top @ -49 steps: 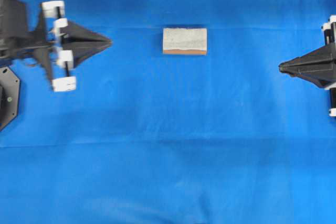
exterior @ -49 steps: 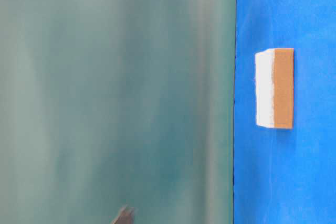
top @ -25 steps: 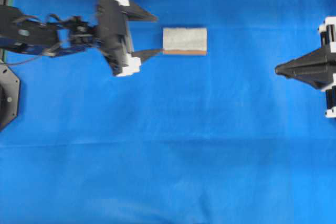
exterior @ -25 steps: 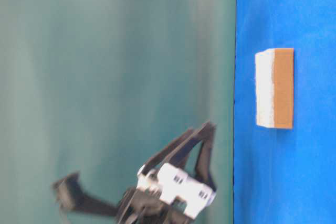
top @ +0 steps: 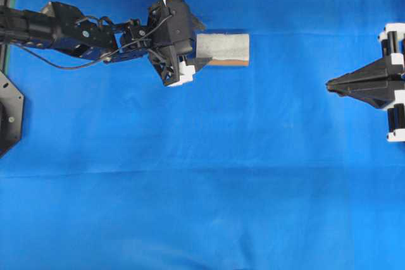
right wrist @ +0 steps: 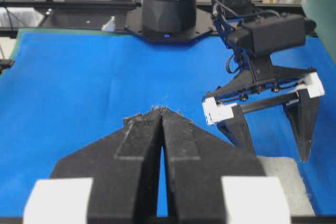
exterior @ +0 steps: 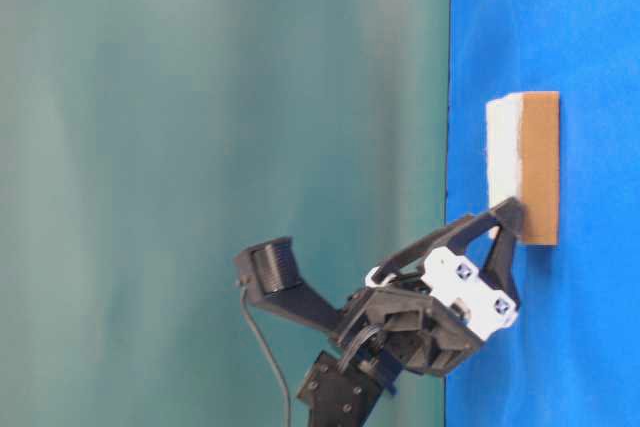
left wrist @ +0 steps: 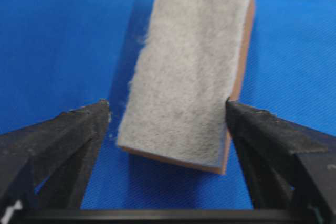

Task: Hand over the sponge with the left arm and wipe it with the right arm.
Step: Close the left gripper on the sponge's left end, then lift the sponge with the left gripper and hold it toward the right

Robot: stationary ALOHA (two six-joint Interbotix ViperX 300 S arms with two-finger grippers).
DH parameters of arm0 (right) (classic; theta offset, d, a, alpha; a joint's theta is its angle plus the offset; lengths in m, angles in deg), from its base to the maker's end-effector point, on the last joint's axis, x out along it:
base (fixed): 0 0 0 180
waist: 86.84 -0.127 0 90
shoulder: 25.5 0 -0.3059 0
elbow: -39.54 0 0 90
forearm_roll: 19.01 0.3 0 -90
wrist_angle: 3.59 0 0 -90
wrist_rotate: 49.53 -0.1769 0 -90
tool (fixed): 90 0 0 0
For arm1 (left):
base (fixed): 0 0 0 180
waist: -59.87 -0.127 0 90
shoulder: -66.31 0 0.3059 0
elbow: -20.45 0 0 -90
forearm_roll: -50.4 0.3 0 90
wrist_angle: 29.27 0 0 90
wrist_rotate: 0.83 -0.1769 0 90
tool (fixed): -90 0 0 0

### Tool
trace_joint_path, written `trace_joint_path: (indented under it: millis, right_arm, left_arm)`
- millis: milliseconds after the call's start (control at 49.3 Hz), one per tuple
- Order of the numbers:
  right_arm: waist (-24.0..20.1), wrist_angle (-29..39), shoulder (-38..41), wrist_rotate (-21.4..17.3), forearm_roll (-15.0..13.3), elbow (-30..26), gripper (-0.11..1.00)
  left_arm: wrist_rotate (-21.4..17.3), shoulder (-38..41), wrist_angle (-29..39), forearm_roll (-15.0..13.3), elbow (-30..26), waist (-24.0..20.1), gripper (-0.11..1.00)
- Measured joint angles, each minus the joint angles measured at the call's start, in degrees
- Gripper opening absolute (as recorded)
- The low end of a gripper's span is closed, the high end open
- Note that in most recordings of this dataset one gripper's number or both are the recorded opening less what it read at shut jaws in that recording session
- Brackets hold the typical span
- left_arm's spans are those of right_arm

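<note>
Next, my left gripper should hand the sponge over for wiping, so it should grab one short end [top: 203, 47] of the sponge and leave the opposite end [top: 242, 49] free.
The sponge [top: 223, 49] lies flat on the blue cloth, grey speckled face up, with a thin tan layer beneath. My left gripper [top: 199, 43] is open and straddles the sponge's left end. In the left wrist view the sponge [left wrist: 189, 72] sits between the two black fingers of the left gripper [left wrist: 168, 107]; the right finger is against its tan edge and the left finger stands a little apart. From table level the left gripper [exterior: 505, 229] reaches down to the sponge [exterior: 525, 167]. My right gripper [top: 330, 85] is shut and empty, well to the right, pointing left.
The blue cloth [top: 202, 188] covers the whole table. A black arm base [top: 9, 118] sits at the left edge. The right wrist view shows the left arm's round base [right wrist: 169, 9] at the far end and the left gripper [right wrist: 275, 153] over the sponge [right wrist: 286, 182].
The left arm has swung from the left edge rightward to the sponge, and its jaws have opened wide around the sponge's end. The right gripper has crept slightly left, still shut.
</note>
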Motion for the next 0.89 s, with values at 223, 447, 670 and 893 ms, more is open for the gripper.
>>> trace_joint_path:
  millis: [223, 447, 670, 893]
  right_arm:
    - [0.1, 0.0, 0.5, 0.0, 0.0, 0.0, -0.01]
    - [0.4, -0.1, 0.5, 0.0, 0.0, 0.0, -0.01]
    - [0.4, -0.1, 0.6, 0.0, 0.1, 0.0, -0.01]
    - [0.4, -0.1, 1.7, 0.0, 0.1, 0.0, -0.01]
  left_arm:
    - [-0.1, 2.5, -0.1, -0.1, -1.4, 0.1, 0.94]
    - [-0.1, 3.1, 1.1, 0.0, -1.7, 0.1, 0.88]
    - [0.3, 2.9, 2.5, 0.0, -1.8, 0.6, 0.41]
    - [1.7, 1.1, 4.7, -0.1, -1.7, 1.4, 0.40]
